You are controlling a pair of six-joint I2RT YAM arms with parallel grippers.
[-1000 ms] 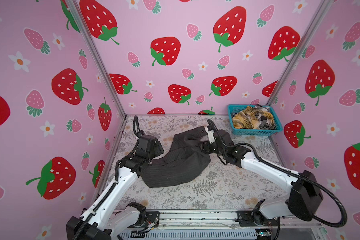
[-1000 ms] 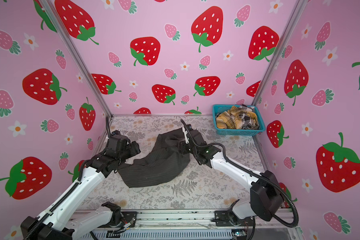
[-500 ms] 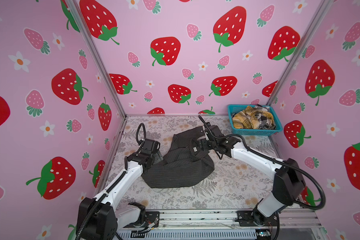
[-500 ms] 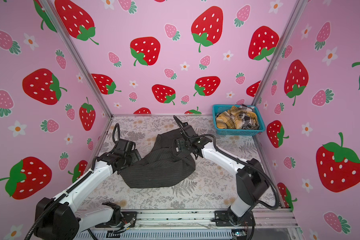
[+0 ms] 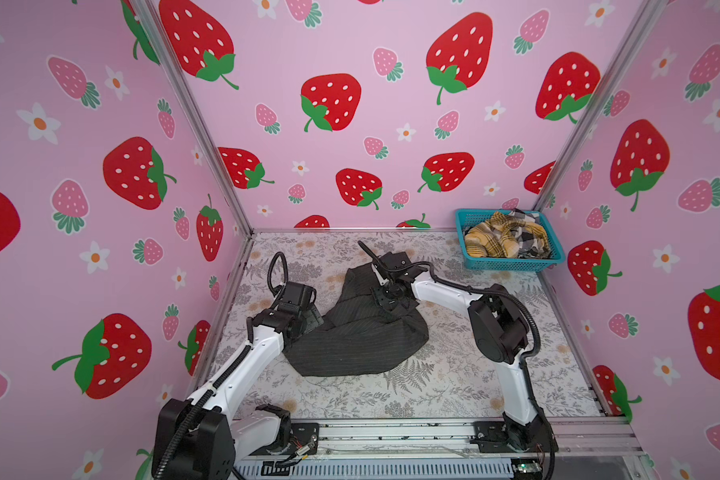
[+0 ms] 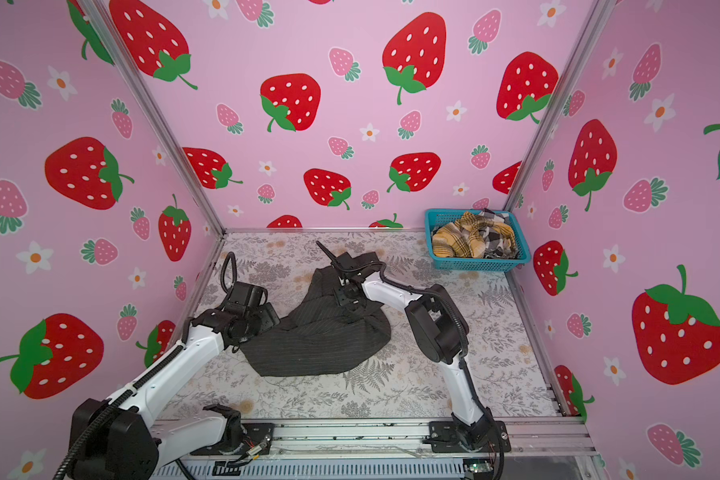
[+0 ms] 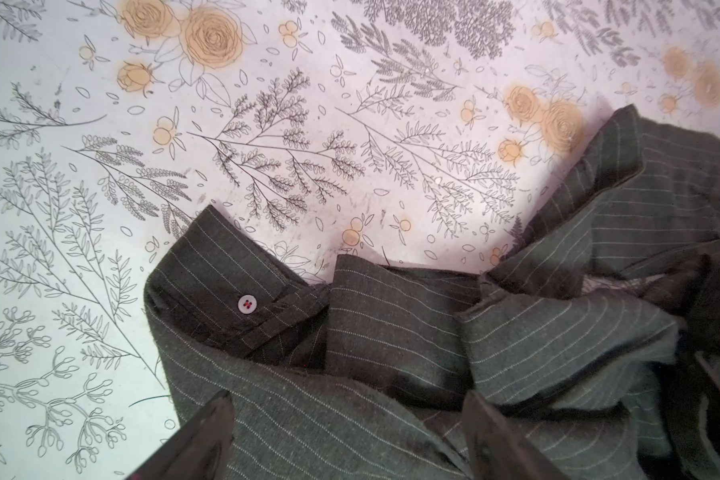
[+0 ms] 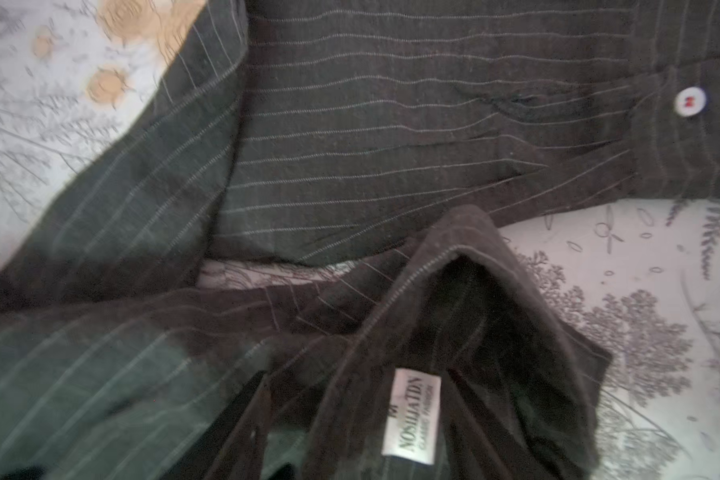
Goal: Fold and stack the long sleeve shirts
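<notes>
My left gripper is to grab the shirt's sleeve [image 5: 304,333] at the fold far from its buttoned cuff next, away from the collar. That will spread the shirt for folding.
A dark charcoal pinstriped long sleeve shirt [image 5: 358,332] [image 6: 321,336] lies crumpled in the middle of the table. My left gripper [image 5: 310,323] [image 6: 267,320] is at the shirt's left edge. In the left wrist view it [image 7: 350,419] is open, fingers spread over the cloth near a buttoned cuff [image 7: 247,304]. My right gripper [image 5: 385,299] [image 6: 348,297] is low on the shirt's far part. In the right wrist view it [image 8: 358,415] straddles the raised collar with its white label [image 8: 410,415]; blur hides whether the fingers pinch it.
A teal basket [image 5: 512,262] [image 6: 474,262] stands in the far right corner with a mustard plaid shirt [image 5: 489,241] and a black-white check shirt [image 5: 531,237] heaped inside. Pink walls close three sides. Bare floral tabletop [image 5: 454,386] lies in front of the shirt.
My right gripper has moved left and down onto the shirt's collar, and its fingers are about as far apart as before. My left arm has lowered toward the shirt's left edge, still open.
</notes>
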